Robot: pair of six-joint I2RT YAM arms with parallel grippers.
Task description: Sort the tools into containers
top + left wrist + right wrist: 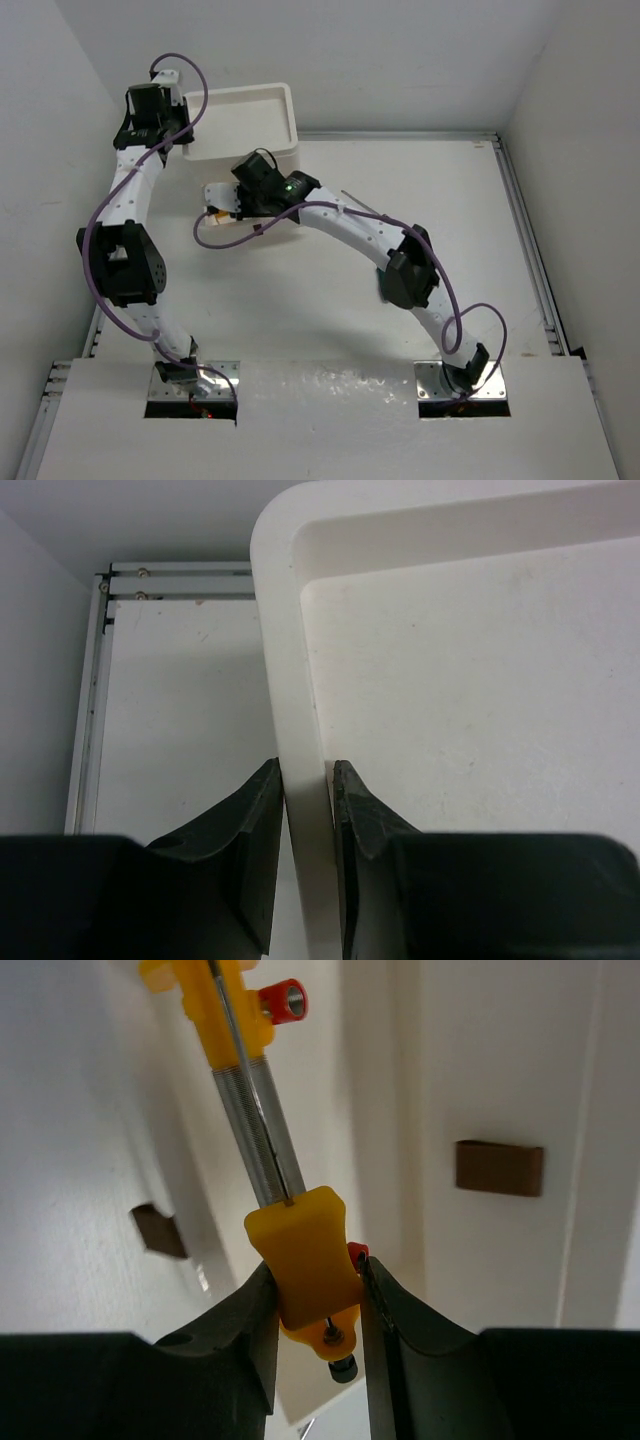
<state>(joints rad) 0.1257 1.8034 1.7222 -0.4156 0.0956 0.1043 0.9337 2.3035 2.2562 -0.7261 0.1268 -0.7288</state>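
Observation:
The tool (300,1250) hangs above the open drawer, the tool's far end over the drawer's front side. If I opened my right gripper now, the tool would fall on that front side, so I should first move the tool about 5 cm outward and lower it about 6 cm, then let go.
The white container unit (245,120) stands left of centre toward the back of the table. My left gripper (168,135) is shut on the left rim (293,710) of its shallow top tray (470,700), one finger outside and one inside the wall; its fingertips meet the rim in the left wrist view (305,780). My right gripper (222,205) is at the unit's front, shut on a yellow tool (300,1250) with a ribbed metal barrel and a red knob (282,1001). Two brown drawer tabs (498,1167) (160,1230) show behind the tool. The gripper's own fingertips pinch the yellow end (315,1295).
A thin metal shaft (355,203) lies on the table just right of the right wrist. Side walls close in the table on the left and right. A metal rail (525,240) runs along the table's right edge. The tray floor looks bare.

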